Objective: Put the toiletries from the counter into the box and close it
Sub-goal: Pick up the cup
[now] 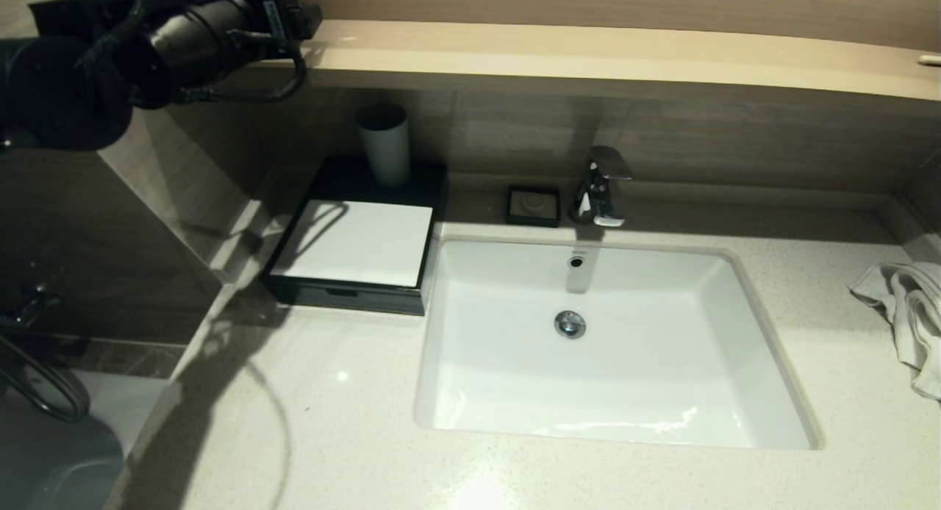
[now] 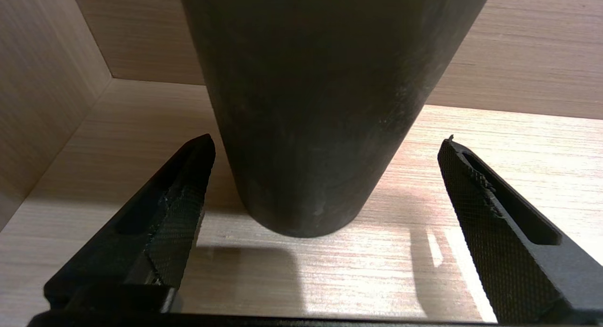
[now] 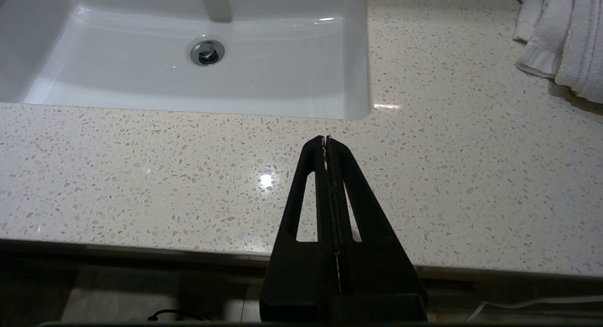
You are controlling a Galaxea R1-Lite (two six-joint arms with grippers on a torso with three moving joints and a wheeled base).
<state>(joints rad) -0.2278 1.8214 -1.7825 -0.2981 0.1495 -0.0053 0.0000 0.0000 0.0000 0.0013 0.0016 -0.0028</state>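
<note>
The left gripper grabs the dark round container (image 2: 320, 105) by the lower part of its side (image 2: 308, 177) next, then sets it beside the white cup on the black box.
A black box (image 1: 353, 293) with a flat white top (image 1: 360, 242) sits shut on the counter left of the sink. A white cup (image 1: 384, 146) stands on its back edge. My left arm (image 1: 184, 40) reaches up to the wooden shelf (image 1: 588, 54) at the upper left. In the left wrist view my left gripper (image 2: 328, 138) is open around a dark round container (image 2: 320, 105) that stands on the shelf board (image 2: 377, 270); neither pad touches it. My right gripper (image 3: 326, 139) is shut and empty above the counter's front edge.
A white sink (image 1: 514, 392) with a chrome tap (image 1: 603, 187) fills the middle of the speckled counter (image 1: 294, 436). A black soap dish (image 1: 533, 205) sits by the tap. A crumpled white towel (image 1: 908, 311) lies at the right edge. A wall stands to the left.
</note>
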